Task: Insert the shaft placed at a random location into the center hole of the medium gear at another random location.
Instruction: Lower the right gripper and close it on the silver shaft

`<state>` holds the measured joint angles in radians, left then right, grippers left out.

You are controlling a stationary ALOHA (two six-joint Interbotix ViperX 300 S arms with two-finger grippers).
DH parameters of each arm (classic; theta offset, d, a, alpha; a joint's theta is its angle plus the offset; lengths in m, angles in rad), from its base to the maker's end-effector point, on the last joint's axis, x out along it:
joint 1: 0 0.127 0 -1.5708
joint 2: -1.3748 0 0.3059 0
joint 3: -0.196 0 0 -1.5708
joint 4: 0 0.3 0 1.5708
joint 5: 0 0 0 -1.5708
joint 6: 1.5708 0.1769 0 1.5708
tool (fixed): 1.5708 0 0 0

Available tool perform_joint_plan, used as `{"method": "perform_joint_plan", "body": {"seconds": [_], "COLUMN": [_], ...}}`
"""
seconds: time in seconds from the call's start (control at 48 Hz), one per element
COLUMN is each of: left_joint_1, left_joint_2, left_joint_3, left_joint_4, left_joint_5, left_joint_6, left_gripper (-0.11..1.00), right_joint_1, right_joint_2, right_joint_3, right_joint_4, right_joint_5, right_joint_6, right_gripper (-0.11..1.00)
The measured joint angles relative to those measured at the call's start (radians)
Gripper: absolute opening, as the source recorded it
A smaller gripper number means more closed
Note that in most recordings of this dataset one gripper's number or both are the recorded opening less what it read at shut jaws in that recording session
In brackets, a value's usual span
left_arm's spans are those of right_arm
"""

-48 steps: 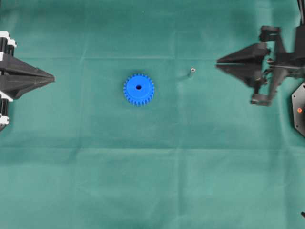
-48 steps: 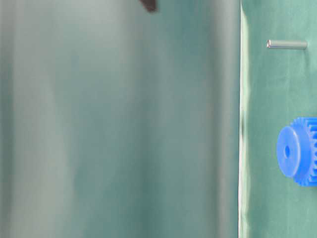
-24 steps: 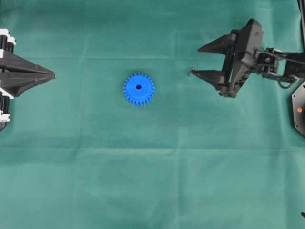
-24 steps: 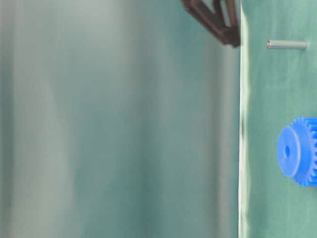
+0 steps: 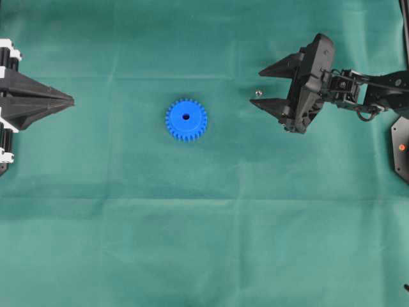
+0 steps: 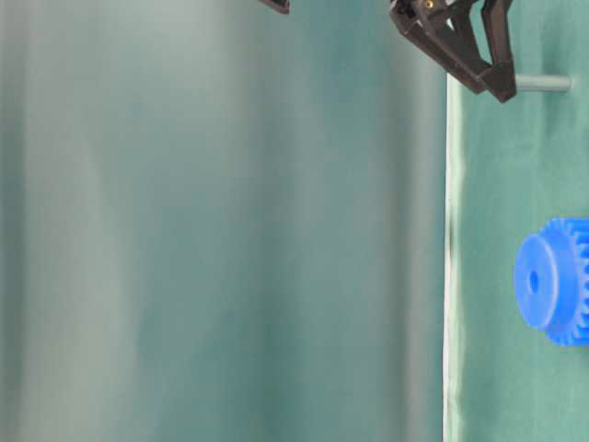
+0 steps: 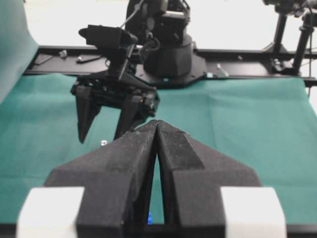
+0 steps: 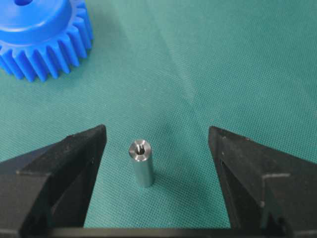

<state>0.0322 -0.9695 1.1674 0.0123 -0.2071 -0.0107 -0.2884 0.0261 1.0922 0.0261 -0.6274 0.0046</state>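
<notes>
My right gripper's fingers are on both sides of the silver shaft (image 5: 258, 93) (image 8: 142, 161), low over the green cloth in the right wrist view, and should close on it now.
The shaft (image 5: 258, 93), a small silver pin, stands upright on the green cloth; the right wrist view (image 8: 141, 161) shows it end-on from above. My right gripper (image 5: 257, 87) is open with one finger on each side of the shaft, not touching it. In the right wrist view (image 8: 156, 144) the pin is nearer the left finger. The blue medium gear (image 5: 186, 119) lies flat left of the shaft, its center hole (image 5: 186, 117) facing up and empty. My left gripper (image 5: 72, 101) is shut and empty at the far left edge.
Green cloth covers the whole table (image 5: 204, 243). A black base part with an orange dot (image 5: 401, 147) sits at the right edge. The table-level view shows the shaft (image 6: 543, 83) and the gear (image 6: 552, 281) beyond a blurred cloth fold.
My right gripper has moved left from the right edge, opened, and come down around the shaft. The gear, shaft and left gripper have not moved.
</notes>
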Motion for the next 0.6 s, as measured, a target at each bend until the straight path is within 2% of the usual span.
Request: {"method": "perform_joint_plan", "body": {"seconds": [0.208, 0.354, 0.416, 0.541, 0.604], "left_joint_1": [0.000, 0.000, 0.000, 0.000, 0.000], "left_joint_2": [0.000, -0.002, -0.002, -0.002, -0.002], "left_joint_3": [0.000, 0.000, 0.000, 0.000, 0.000], "left_joint_4": [-0.002, -0.002, 0.000, 0.000, -0.002], "left_joint_5": [0.006, 0.012, 0.012, 0.014, 0.014], "left_joint_6": [0.000, 0.000, 0.002, 0.000, 0.000], "left_gripper": [0.00, 0.00, 0.00, 0.00, 0.00], "right_joint_1": [-0.002, 0.000, -0.002, -0.002, -0.002], "right_joint_2": [0.006, 0.011, 0.011, 0.011, 0.011], "right_joint_3": [-0.003, -0.003, -0.005, -0.005, -0.005], "right_joint_4": [0.000, 0.000, 0.000, 0.000, 0.000], "right_joint_5": [-0.002, -0.002, -0.002, 0.008, 0.009], "right_joint_6": [0.000, 0.000, 0.000, 0.000, 0.000], "right_gripper": [0.80, 0.70, 0.57, 0.21, 0.14]}}
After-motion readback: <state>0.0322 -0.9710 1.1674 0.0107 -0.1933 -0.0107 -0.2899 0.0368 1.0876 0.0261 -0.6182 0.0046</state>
